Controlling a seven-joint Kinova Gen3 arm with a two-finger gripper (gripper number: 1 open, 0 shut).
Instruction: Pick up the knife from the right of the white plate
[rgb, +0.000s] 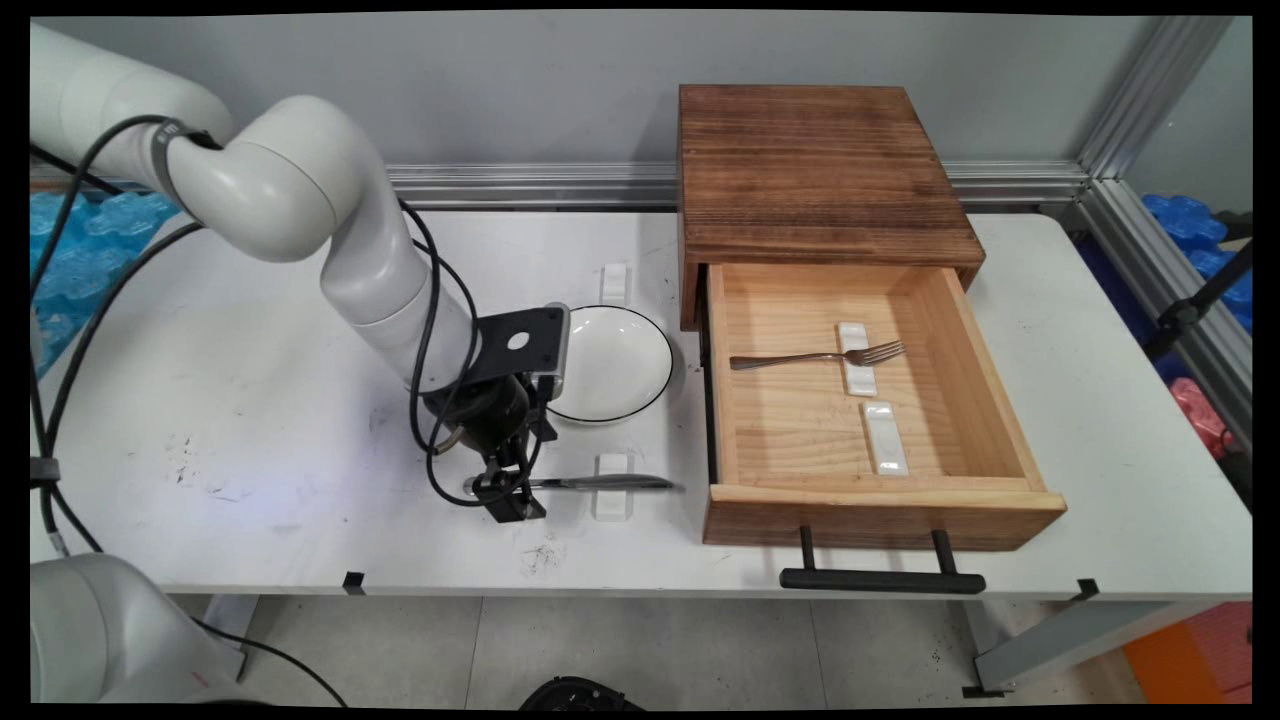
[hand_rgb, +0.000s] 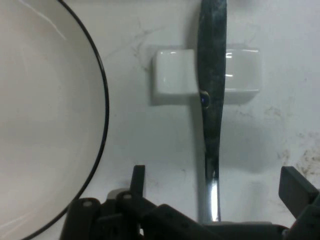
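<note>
Next, my gripper grabs the metal knife by its handle (rgb: 551, 484), to lay the knife across the empty white rest in the drawer (rgb: 885, 439).
A metal knife (rgb: 600, 483) lies on the table with its blade across a small white rest (rgb: 611, 488). My gripper (rgb: 503, 492) is down at the knife's handle end, near the table's front. In the hand view the knife (hand_rgb: 211, 100) runs up from between my two fingers (hand_rgb: 296, 184), which stand wide apart on either side of its handle without touching it. The gripper (hand_rgb: 215, 192) is open. The white rest (hand_rgb: 172, 77) lies under the blade, and the black-rimmed white plate (hand_rgb: 45, 110) is at the left.
The plate (rgb: 610, 362) sits just behind the gripper. Another white rest (rgb: 614, 280) lies beyond it. To the right a wooden box (rgb: 820, 170) has its drawer (rgb: 990, 400) pulled out, holding a fork (rgb: 815, 357) and two white rests (rgb: 886, 437).
</note>
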